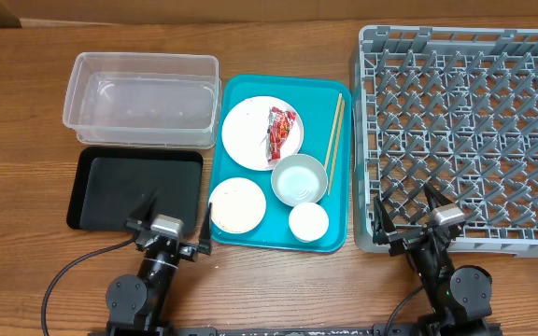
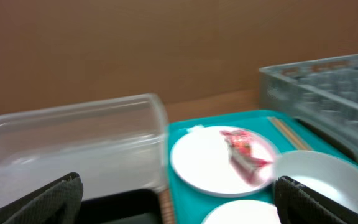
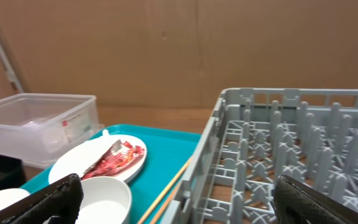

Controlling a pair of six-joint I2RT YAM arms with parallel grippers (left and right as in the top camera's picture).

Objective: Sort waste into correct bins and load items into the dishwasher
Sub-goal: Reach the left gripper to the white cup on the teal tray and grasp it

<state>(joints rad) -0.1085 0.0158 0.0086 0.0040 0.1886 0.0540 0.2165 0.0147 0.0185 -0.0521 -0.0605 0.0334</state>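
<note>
Next, my left gripper grabs the small white cup by its rim (image 1: 304, 221), so its body stays free for handover to my right gripper and dishwasher loading.
A crumpled red wrapper (image 1: 281, 132) lies on a white plate (image 1: 253, 131) on the teal tray (image 1: 334, 224). A second plate (image 1: 237, 204), a whitish bowl (image 1: 299, 179), a small white cup (image 1: 308, 221) and wooden chopsticks (image 1: 333, 133) also sit on the tray. The clear tub (image 1: 142, 98) and the black tray (image 1: 136, 189) stand to its left. The grey dish rack (image 1: 470, 131) is on the right. My left gripper (image 1: 168, 218) is open and empty over the black tray's near right corner. My right gripper (image 1: 417, 219) is open and empty at the rack's near left edge. No tissue or rice shows.
The wooden table (image 1: 26, 140) extends to the left of the bins and along the front edge. A cardboard wall (image 3: 179, 50) stands behind the table. A black cable (image 1: 73, 266) runs from the left arm's base.
</note>
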